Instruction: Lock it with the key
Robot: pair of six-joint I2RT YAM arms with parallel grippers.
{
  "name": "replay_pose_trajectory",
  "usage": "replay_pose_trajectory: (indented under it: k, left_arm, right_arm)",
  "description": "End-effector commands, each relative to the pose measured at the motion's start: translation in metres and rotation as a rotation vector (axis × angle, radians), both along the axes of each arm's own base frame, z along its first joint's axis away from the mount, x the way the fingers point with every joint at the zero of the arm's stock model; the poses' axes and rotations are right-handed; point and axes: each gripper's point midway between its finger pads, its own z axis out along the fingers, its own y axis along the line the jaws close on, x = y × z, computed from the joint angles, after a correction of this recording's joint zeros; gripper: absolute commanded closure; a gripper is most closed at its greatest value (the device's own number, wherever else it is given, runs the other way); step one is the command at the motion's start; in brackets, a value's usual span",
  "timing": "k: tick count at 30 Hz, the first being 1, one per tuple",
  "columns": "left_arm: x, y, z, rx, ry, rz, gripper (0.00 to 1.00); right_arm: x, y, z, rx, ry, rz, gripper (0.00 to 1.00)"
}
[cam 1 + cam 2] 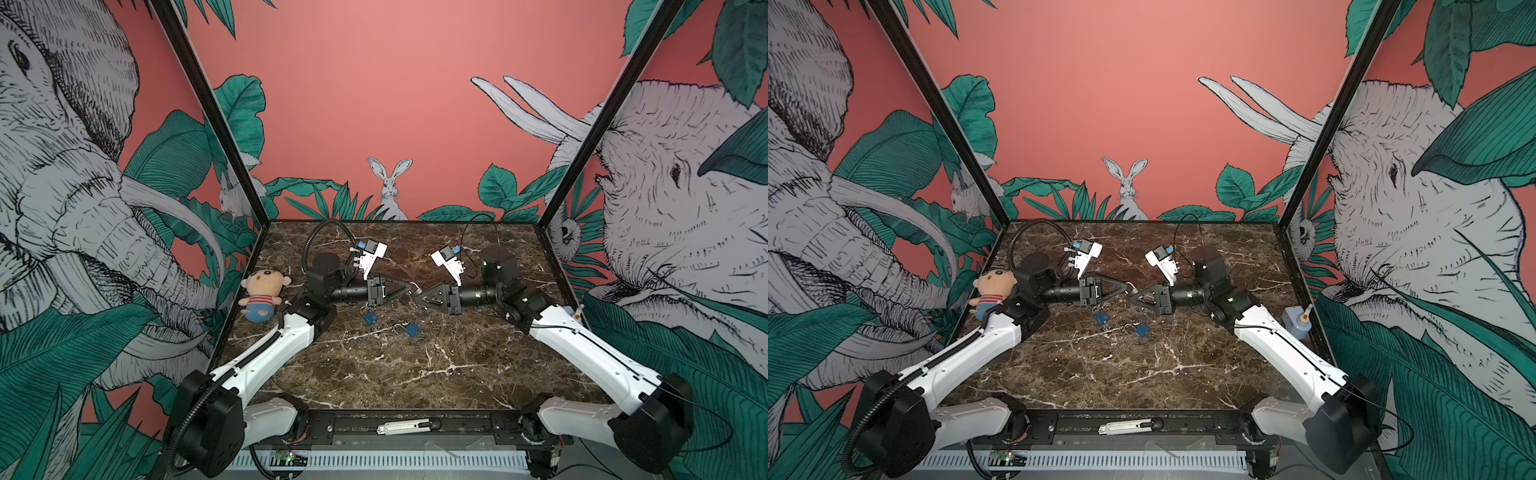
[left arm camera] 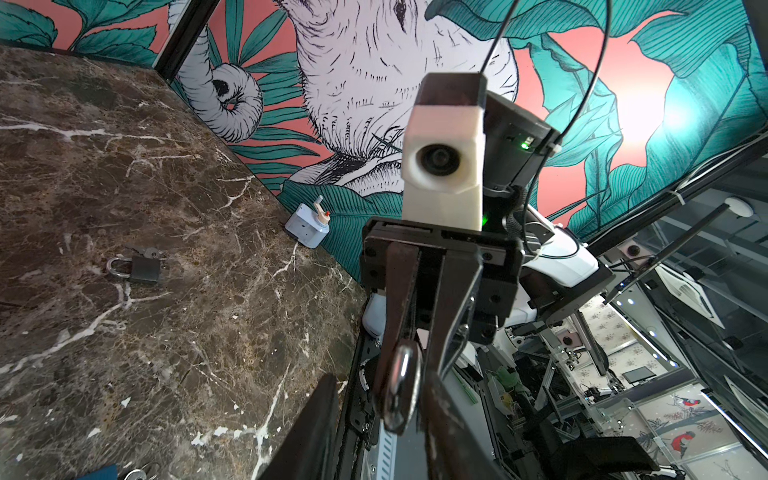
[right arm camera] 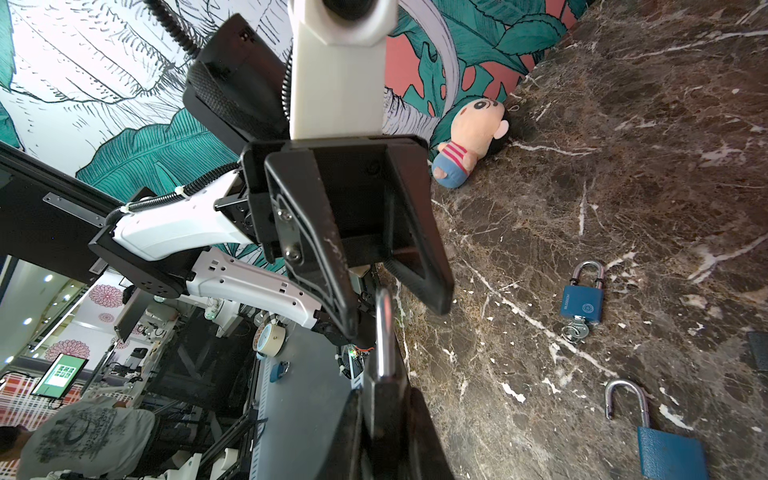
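Note:
I need to grab the padlock by its steel shackle [image 3: 383,328] with my left gripper. My right gripper, which holds the dark body, can then let go, and my left gripper will take the padlock down to the table.
Both grippers meet above the middle of the marble table. My right gripper [image 3: 384,399] [image 1: 417,296] is shut on the dark body of a padlock, and the padlock's steel shackle points at the left gripper. The left gripper [image 3: 395,311] [image 1: 409,289] is open, one finger on each side of the steel shackle with gaps showing. On the table below lie two blue padlocks. One [image 3: 582,305] [image 1: 370,318] has a key [image 3: 575,331] in its keyhole. The other [image 3: 669,453] [image 1: 411,329] has its shackle swung open. A third padlock, a dark one, lies to the right of them.
A plush doll [image 1: 262,294] lies at the table's left edge by the left arm. A small pale blue device with a nozzle [image 1: 1296,320] stands against the right wall. A utility knife [image 1: 405,427] rests on the front rail.

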Motion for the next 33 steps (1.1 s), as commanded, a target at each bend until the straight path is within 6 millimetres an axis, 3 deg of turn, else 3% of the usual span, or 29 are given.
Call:
replay_pose_trajectory:
  k: [1,12,20,25,28,33]
  left_arm:
    - [-0.003,-0.002,0.020,-0.040,-0.058,-0.028,0.68]
    - [-0.006,-0.016,0.014,-0.031,-0.046,-0.071,0.82]
    - [-0.005,-0.018,0.010,-0.025,-0.039,-0.073,1.00]
    - [-0.005,-0.018,0.006,-0.020,-0.031,-0.071,1.00]
    - [-0.002,-0.016,0.006,-0.019,-0.038,-0.033,1.00]
    - [0.012,-0.013,0.015,-0.028,-0.073,0.064,1.00]
  right_arm:
    - [0.001,0.003,0.010,0.042,-0.034,0.021,1.00]
    - [0.003,0.005,0.010,0.047,-0.029,0.023,1.00]
    - [0.003,0.005,0.011,0.048,-0.028,0.023,1.00]
    - [0.006,0.004,0.012,0.047,-0.041,0.005,1.00]
    - [0.007,0.003,0.009,0.042,-0.043,-0.009,0.73]
    - [0.005,-0.005,0.003,0.047,-0.043,-0.053,0.59]
